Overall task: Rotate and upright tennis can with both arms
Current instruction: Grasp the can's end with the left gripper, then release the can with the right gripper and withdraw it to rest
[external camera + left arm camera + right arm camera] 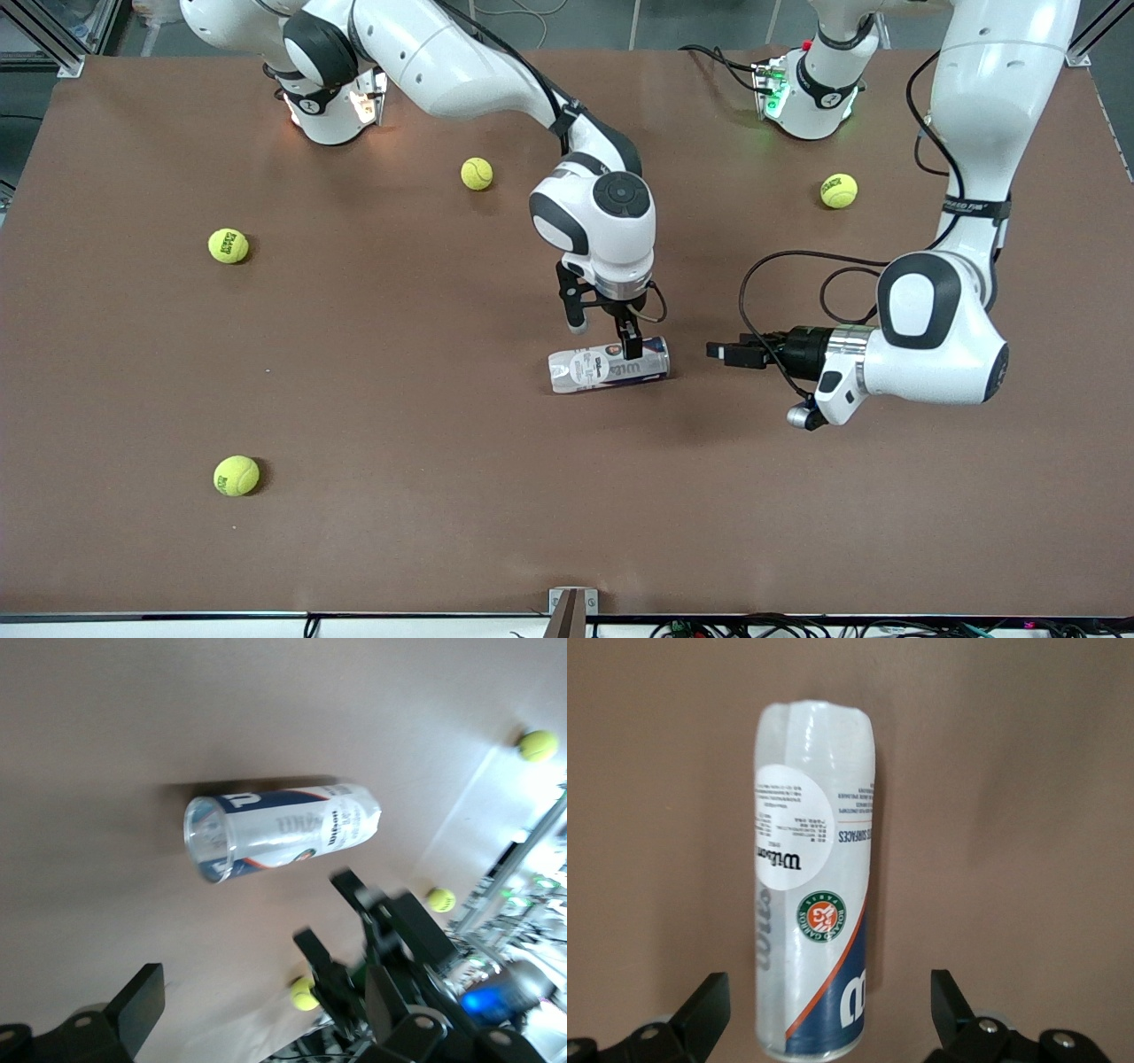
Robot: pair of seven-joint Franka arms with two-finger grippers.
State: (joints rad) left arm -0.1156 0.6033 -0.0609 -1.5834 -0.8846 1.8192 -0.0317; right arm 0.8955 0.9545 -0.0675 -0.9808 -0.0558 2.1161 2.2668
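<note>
I will stand the tennis can (609,365) upright, so next I will grab it by its open rim (665,357) with my left gripper.
The tennis can (609,365) lies on its side near the middle of the brown table (399,532). It is clear, with a white and navy label. My right gripper (627,347) points down over the can's navy end. In the right wrist view it (828,1010) is open, with a finger (709,1005) on each side of the can (815,886) and a gap on both sides. My left gripper (722,352) lies level just off that same end, toward the left arm's end of the table. It (266,1001) is open and empty, facing the can (283,828).
Several yellow-green tennis balls lie apart on the table: one (477,174) near the right arm's base, one (838,190) near the left arm's base, and two (229,246) (236,476) toward the right arm's end. The right arm's fingers (350,890) show in the left wrist view.
</note>
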